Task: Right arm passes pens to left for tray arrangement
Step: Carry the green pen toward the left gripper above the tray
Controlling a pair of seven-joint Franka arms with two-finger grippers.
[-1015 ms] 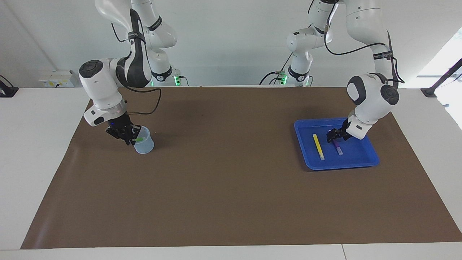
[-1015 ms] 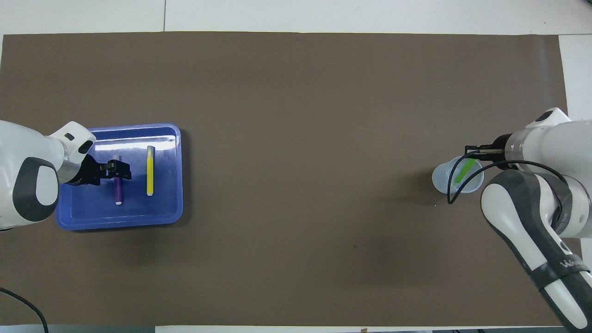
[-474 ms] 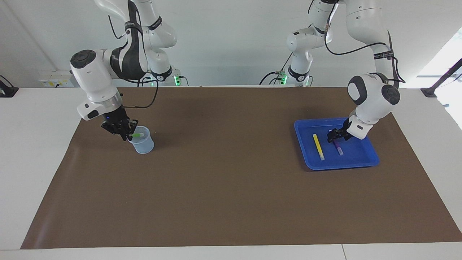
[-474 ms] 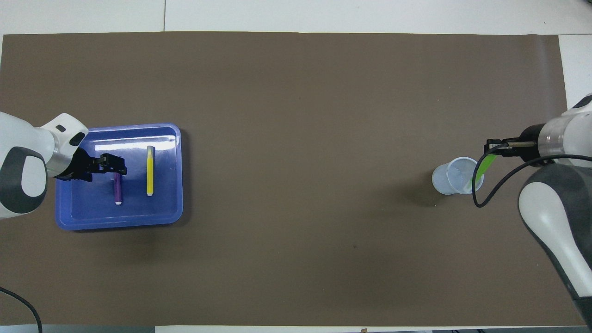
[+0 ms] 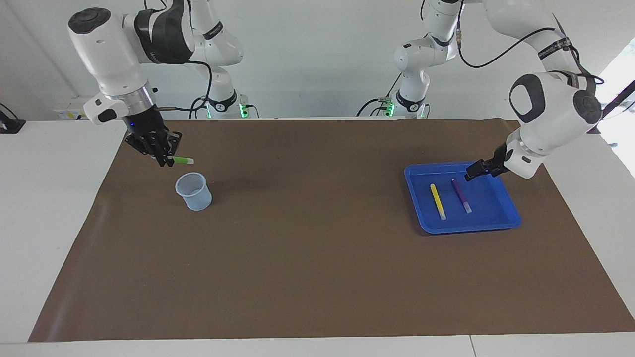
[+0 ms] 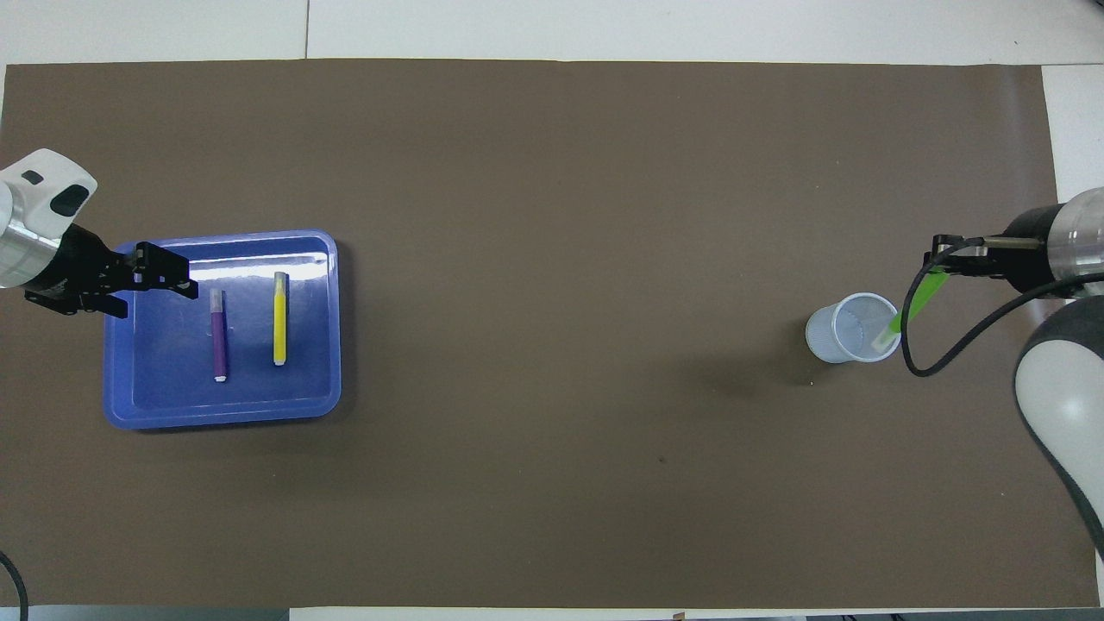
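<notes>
My left gripper will take the green pen next by the half toward its pale cap (image 6: 897,324), since the fingers of my right gripper cover the pen's other end.
The blue tray (image 5: 492,204) (image 6: 155,384) sits toward the left arm's end of the table. In it lie a yellow pen (image 5: 437,201) (image 6: 280,319) and a purple pen (image 5: 461,195) (image 6: 219,341), side by side. My left gripper (image 5: 471,175) (image 6: 177,272) hangs open over the tray's edge, holding nothing and clear of the purple pen. My right gripper (image 5: 166,159) (image 6: 937,261) is shut on the green pen (image 5: 182,160) (image 6: 914,302), raised over the brown mat just above the cup.
A small translucent bluish cup (image 5: 193,191) (image 6: 843,333) stands upright toward the right arm's end, with nothing showing inside. A brown mat (image 5: 307,238) covers most of the white table. A black cable loops from the right wrist near the cup.
The right gripper has lifted the green pen up out of the cup. The left gripper has let go of the purple pen, risen, and drawn back to the tray's edge.
</notes>
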